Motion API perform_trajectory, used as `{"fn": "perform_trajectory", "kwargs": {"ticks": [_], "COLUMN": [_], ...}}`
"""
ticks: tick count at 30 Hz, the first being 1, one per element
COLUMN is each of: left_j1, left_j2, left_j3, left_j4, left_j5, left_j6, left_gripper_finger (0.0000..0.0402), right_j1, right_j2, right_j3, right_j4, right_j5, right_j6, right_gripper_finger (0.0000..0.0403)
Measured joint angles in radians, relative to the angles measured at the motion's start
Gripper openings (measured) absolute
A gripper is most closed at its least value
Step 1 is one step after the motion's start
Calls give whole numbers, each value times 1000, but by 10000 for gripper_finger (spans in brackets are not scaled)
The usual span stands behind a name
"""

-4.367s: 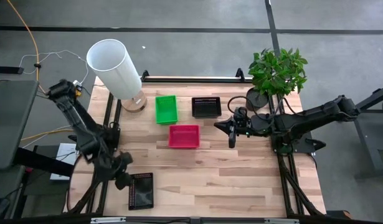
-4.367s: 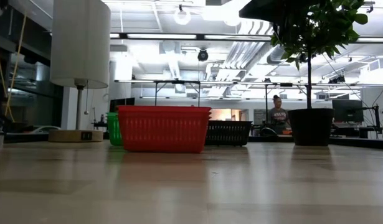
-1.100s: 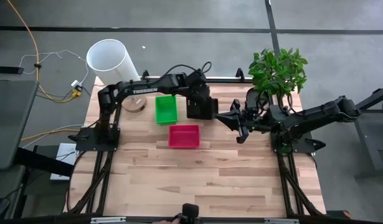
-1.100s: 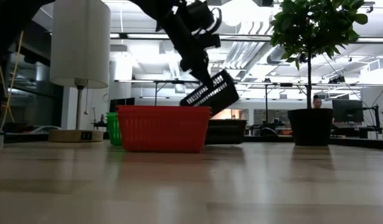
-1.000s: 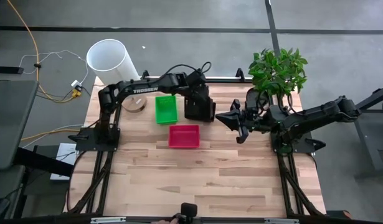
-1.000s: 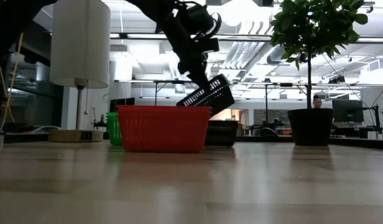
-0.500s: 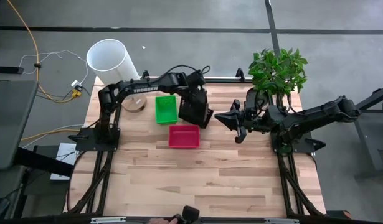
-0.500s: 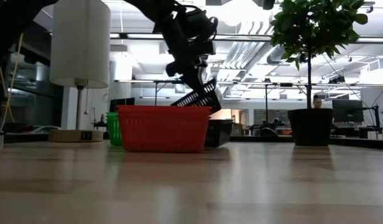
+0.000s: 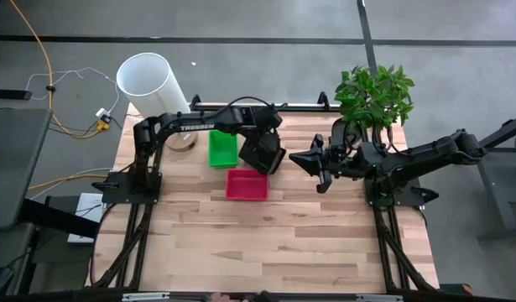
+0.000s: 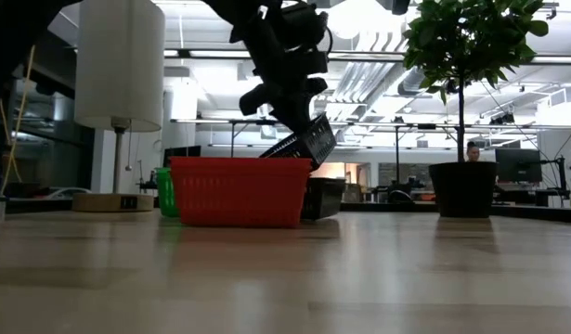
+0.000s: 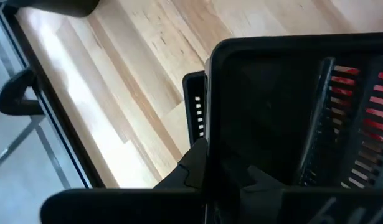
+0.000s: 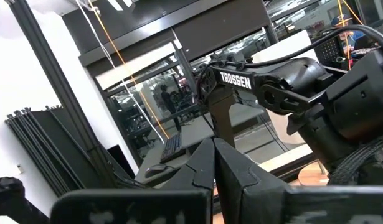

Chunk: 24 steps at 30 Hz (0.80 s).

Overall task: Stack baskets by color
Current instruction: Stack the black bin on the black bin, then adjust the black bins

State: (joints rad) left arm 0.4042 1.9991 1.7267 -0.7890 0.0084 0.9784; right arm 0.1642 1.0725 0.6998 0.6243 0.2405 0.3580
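Note:
My left gripper is ready to release the black basket. It would settle into the lower basket, because the black basket's held side (image 11: 212, 102) runs parallel inside the lower basket's rim (image 11: 188, 102).
My left gripper (image 9: 259, 151) is shut on a black basket (image 9: 266, 156) and holds it tilted in the air at the far middle of the table, over the far right corner of the pink basket (image 9: 247, 184). The green basket (image 9: 221, 148) stands just to the left. A second black basket (image 10: 322, 198) sits on the table behind the pink basket (image 10: 239, 192), mostly hidden in the high view by the arm and the held basket. My right gripper (image 9: 296, 158) hovers shut to the right of them and holds nothing. My left gripper holds the black basket by its rim and side wall (image 11: 208, 149), one finger (image 11: 192, 172) outside the wall and one (image 11: 261, 182) inside. The fingers come slanting down from above. The basket (image 10: 299, 144) hangs tilted below them; whether its low end touches the basket beneath, I cannot tell.
A tall white cylinder (image 9: 153, 88) on a wooden foot stands at the far left corner. A potted plant (image 9: 373, 96) stands at the far right, beside my right arm. Bare wood fills the near half of the table (image 9: 274, 243).
My left gripper has moved only a little, staying at the table's far middle, while its wrist rolled. The black basket has turned about with it and now hangs closer to the pink basket, tilted.

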Motion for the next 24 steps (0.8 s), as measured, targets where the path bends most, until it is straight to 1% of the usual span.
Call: {"fn": "perform_trajectory", "kwargs": {"ticks": [4,7,13,18,21,24], "left_j1": [-14,-21,-21,-21,-21,-21], "left_j2": [0,0,0,0,-2,-21], "left_j3": [0,0,0,0,-1,-2], "left_j4": [8,27,45,45,45,38], "left_j5": [-32,-51,-54,-59,-98,-156], "left_j6": [22,24,18,-23,-67,-111], "left_gripper_finger": [1,12,65,114,136,149], "right_j1": [0,0,0,0,0,0], "right_j2": [0,0,0,0,0,0], "right_j3": [0,0,0,0,0,0], "right_j4": [0,0,0,0,0,0], "right_j5": [1,2,2,1,0,-2], "right_j6": [0,0,1,0,0,0], "right_gripper_finger": [0,0,0,0,0,0]}}
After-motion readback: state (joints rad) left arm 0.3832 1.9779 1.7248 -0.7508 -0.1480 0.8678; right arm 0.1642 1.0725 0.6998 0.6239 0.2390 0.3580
